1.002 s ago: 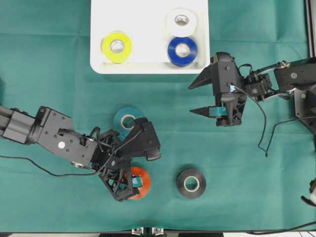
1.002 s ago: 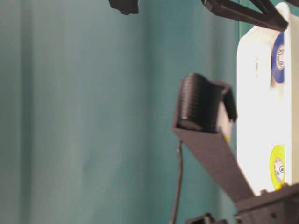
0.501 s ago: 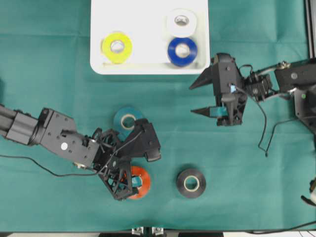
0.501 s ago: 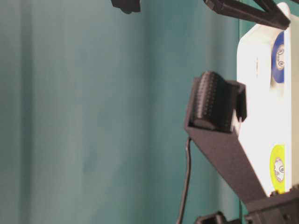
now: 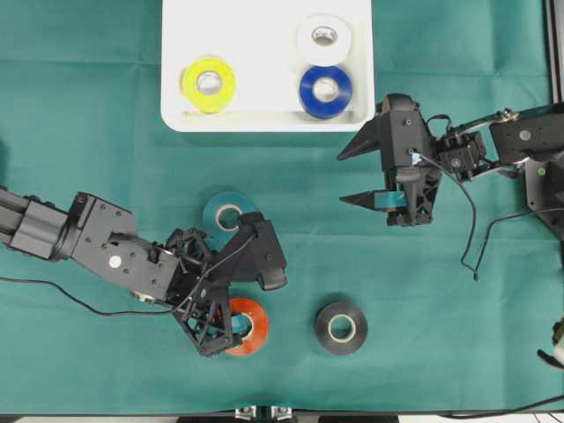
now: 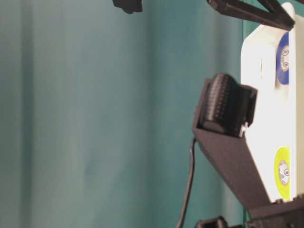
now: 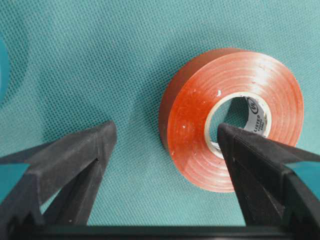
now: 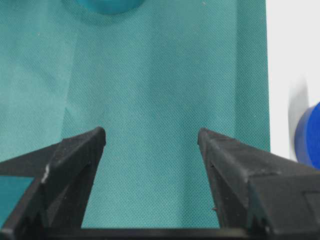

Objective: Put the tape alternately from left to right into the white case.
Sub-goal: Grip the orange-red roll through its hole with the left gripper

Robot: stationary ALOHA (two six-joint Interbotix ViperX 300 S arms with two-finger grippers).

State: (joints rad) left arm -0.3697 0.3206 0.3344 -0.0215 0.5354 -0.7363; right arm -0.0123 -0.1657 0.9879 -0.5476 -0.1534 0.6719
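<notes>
My left gripper has one finger in the red-orange roll's core and the other down at the cloth outside the roll's side (image 5: pixel 248 304) (image 7: pixel 182 126). I will close it, and it would hold the red-orange roll.
The white case (image 5: pixel 264 53) lies at the top and holds three rolls of tape: yellow (image 5: pixel 209 84), white (image 5: pixel 324 37) and blue (image 5: pixel 325 91). On the green cloth lie a teal roll (image 5: pixel 227 211), a red-orange roll (image 5: pixel 247 324) and a black roll (image 5: pixel 341 328). My left gripper (image 5: pixel 236 308) is open over the red-orange roll (image 7: pixel 190 130). One finger stands above the roll's pale core, the other over the cloth beside it, so the jaws straddle one wall. My right gripper (image 5: pixel 343 178) hangs open and empty below the case's right corner.
The teal roll (image 8: pixel 107 5) shows at the top edge of the right wrist view. The case rim (image 8: pixel 292 60) and the blue roll (image 8: pixel 310 142) sit at that view's right. A black cable (image 5: pixel 471 238) trails from the right arm.
My left gripper has shifted slightly down and left over the red-orange roll, its jaws still wide. The right arm has barely moved. No roll has moved.
</notes>
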